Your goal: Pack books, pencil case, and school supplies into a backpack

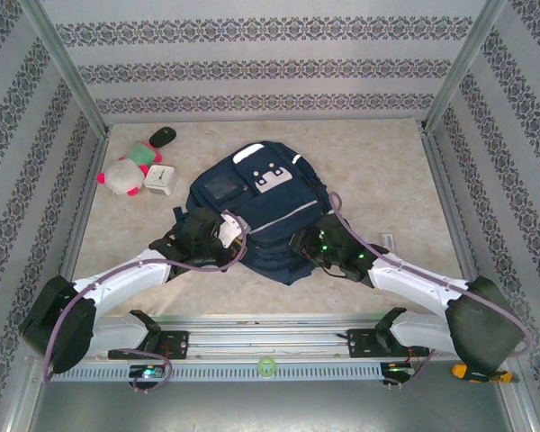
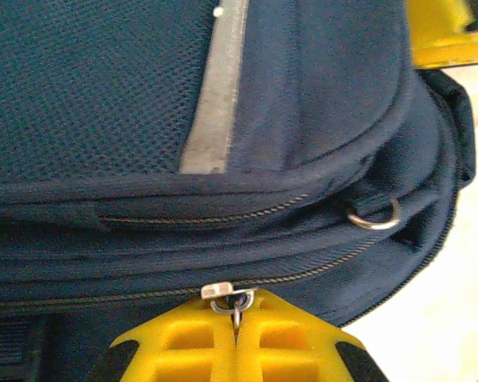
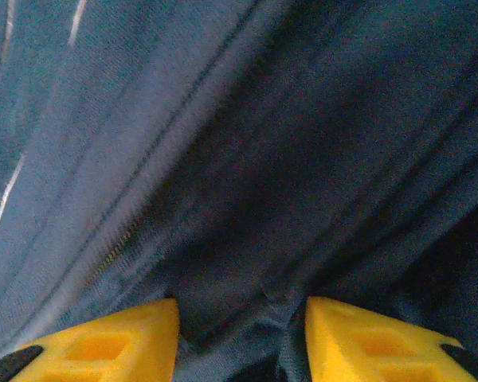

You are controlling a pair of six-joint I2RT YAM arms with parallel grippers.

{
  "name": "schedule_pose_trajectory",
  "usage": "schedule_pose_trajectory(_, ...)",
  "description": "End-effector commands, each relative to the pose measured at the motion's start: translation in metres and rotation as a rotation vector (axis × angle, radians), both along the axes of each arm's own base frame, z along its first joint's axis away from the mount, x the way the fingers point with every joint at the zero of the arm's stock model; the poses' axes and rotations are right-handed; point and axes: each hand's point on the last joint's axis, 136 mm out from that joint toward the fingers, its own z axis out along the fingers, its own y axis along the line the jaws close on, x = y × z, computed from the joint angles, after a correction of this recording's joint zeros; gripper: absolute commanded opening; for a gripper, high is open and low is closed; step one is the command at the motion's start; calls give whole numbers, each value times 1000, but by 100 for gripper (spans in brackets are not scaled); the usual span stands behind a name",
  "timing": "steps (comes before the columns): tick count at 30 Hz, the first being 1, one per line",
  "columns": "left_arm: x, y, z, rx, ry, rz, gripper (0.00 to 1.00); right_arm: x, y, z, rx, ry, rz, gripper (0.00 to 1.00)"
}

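My left gripper is holding the pull (image 2: 223,290) and should keep holding it, because the zip runs on past it toward the metal D-ring, right in the wrist view. It should move about 3 cm back toward my base first, and only then let go of the pull.
The dark navy backpack (image 1: 256,211) lies flat in the middle of the table with its zips closed. My left gripper (image 1: 237,236) sits at the bag's near left edge, shut on a small metal zipper pull (image 2: 223,290); the yellow fingers (image 2: 183,342) meet around the pull's ring. My right gripper (image 1: 308,243) presses against the near right side of the bag. Its jaws stand apart, and a creased fold of navy fabric (image 3: 239,302) bulges between the fingers (image 3: 119,338). The books, pencil case and school supplies are hidden from view.
A pink-and-white plush toy (image 1: 121,177), a white square clock (image 1: 160,180) and a dark oval object (image 1: 163,136) lie at the far left. A small white item (image 1: 387,240) rests right of the bag. Patterned walls enclose the table on three sides.
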Motion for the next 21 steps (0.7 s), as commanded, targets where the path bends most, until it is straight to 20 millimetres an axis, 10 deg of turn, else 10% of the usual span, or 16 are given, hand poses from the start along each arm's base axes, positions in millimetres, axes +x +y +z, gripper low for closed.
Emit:
schedule_pose_trajectory(1,-18,-20,11,-83,42,-61,2,29,13,30,124,-110,-113,39)
schedule_pose_trajectory(15,-38,-111,45,-281,41,-215,17,49,13,32,56,-173,-189,28)
schedule_pose_trajectory(21,-48,-92,64,-194,-78,-278,59,42,9,48,-17,-249,-30,40)
